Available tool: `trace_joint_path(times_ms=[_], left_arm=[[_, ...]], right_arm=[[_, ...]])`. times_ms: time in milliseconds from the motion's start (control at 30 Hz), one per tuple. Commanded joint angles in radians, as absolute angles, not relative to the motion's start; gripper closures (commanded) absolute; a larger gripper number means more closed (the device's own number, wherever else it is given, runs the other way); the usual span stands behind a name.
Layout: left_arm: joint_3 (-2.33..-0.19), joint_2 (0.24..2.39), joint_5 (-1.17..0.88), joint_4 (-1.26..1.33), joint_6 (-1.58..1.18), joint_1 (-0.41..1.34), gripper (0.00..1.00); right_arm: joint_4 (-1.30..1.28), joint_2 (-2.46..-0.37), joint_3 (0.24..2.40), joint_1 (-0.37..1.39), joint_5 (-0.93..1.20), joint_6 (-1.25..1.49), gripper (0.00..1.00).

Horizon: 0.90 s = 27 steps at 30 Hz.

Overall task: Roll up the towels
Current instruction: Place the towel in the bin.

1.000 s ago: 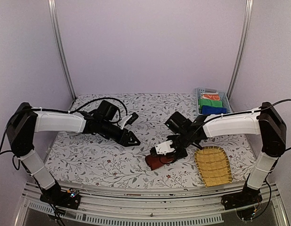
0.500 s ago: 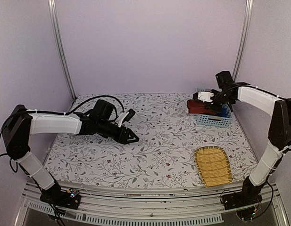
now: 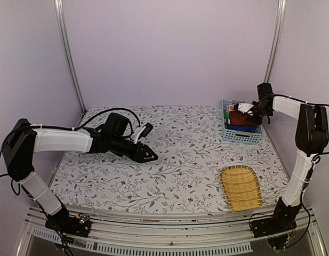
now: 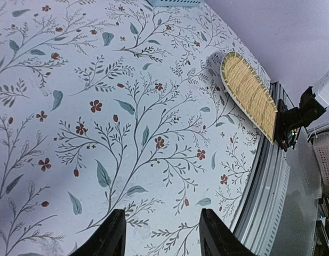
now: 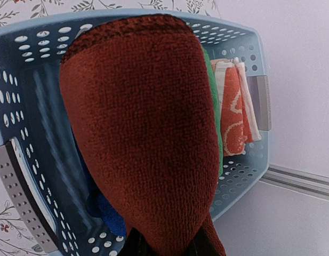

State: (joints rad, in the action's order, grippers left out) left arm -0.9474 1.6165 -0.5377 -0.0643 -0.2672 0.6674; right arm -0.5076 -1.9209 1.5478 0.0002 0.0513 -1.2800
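Note:
My right gripper holds my red towel (image 5: 145,133) and should lower it about 7 cm and move it about 2 cm back toward my base, into the empty part of the basket, before letting go. The red towel would end up on the blue towel if I opened now.
My right gripper (image 3: 244,113) is shut on a rolled dark red towel (image 5: 145,133) and holds it over the light blue basket (image 5: 25,176) at the back right; the towel also shows in the top view (image 3: 240,118). In the basket lie a blue towel (image 5: 103,213), a green towel (image 5: 216,128) and an orange-and-white towel (image 5: 234,106). My left gripper (image 3: 148,156) is open and empty, low over the flowered tablecloth left of centre; its fingertips (image 4: 112,234) frame bare cloth.
A woven yellow tray (image 3: 240,186) lies at the front right and shows in the left wrist view (image 4: 249,90). The table's metal front rail (image 4: 271,181) runs next to it. Lilac walls close the back and sides.
My right gripper carried the red towel from the table centre to the back right and now holds it over the basket. The left arm drew back slightly to the left.

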Motion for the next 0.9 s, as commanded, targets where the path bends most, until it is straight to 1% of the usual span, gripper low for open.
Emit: trace_joint_path(times_ms=[0,600,733,867], left_arm=[[-0.926,1.603,-0.541,-0.056,-0.279,0.657,0.51],[-0.944,1.659,-0.56,-0.04,-0.288,0.657,0.51],[-0.944,1.664,-0.562,-0.04,-0.287,0.656,0.51],[-0.941,1.664,-0.563,-0.036,-0.287,0.657,0.51]], right_arm=[[-0.474,-1.941,1.546,0.0,0.043,-1.294,0.98],[-0.454,-1.88,1.387,0.0,0.06,-1.291,0.98],[-0.501,-1.923,1.431,0.0,0.071,-1.294,0.97],[-0.647,-2.027,1.561,-0.002,0.093,-1.267,0.97]])
